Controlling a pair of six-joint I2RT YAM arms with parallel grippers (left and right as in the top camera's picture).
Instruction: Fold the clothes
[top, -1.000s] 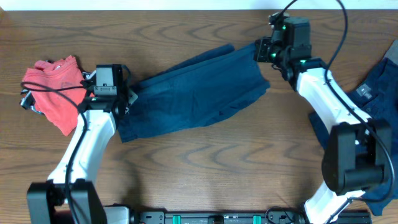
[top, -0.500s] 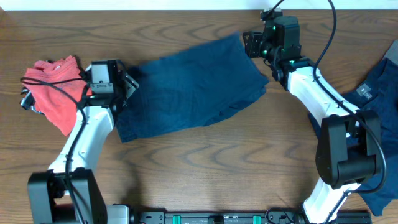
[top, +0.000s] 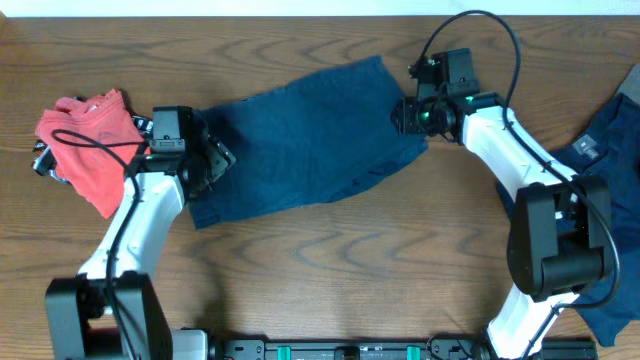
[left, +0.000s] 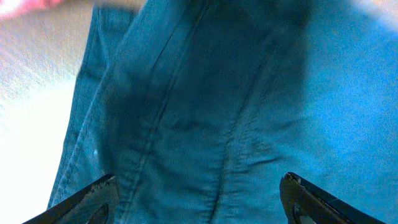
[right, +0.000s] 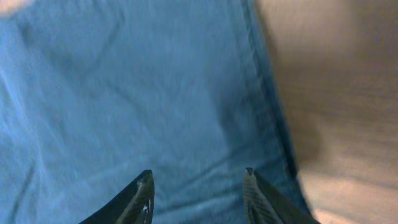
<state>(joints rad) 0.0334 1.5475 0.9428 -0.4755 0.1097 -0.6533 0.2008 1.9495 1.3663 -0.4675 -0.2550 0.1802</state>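
Note:
The dark blue garment needs to be pulled straight for folding, so my left gripper will next grab the seamed cloth (left: 236, 93) at the garment's end.
A dark blue garment (top: 310, 140) lies spread across the middle of the table, tilted up toward the right. My left gripper (top: 214, 160) hovers over its left end, jaws wide open; in the left wrist view the left gripper (left: 198, 184) has only seamed blue cloth (left: 236, 93) beneath it. My right gripper (top: 403, 115) is over the garment's right end, open; in the right wrist view the right gripper (right: 198, 175) frames flat blue fabric (right: 124, 93) near a hemmed edge. Neither holds anything.
A crumpled red garment (top: 85, 145) lies at the far left beside my left arm. Another dark blue garment (top: 605, 150) sits at the right edge. Bare wooden table (top: 330, 260) stretches along the front.
Both grippers have opened and let go of the blue garment, which now lies flatter. The right gripper has come down from the garment's top corner to its right end.

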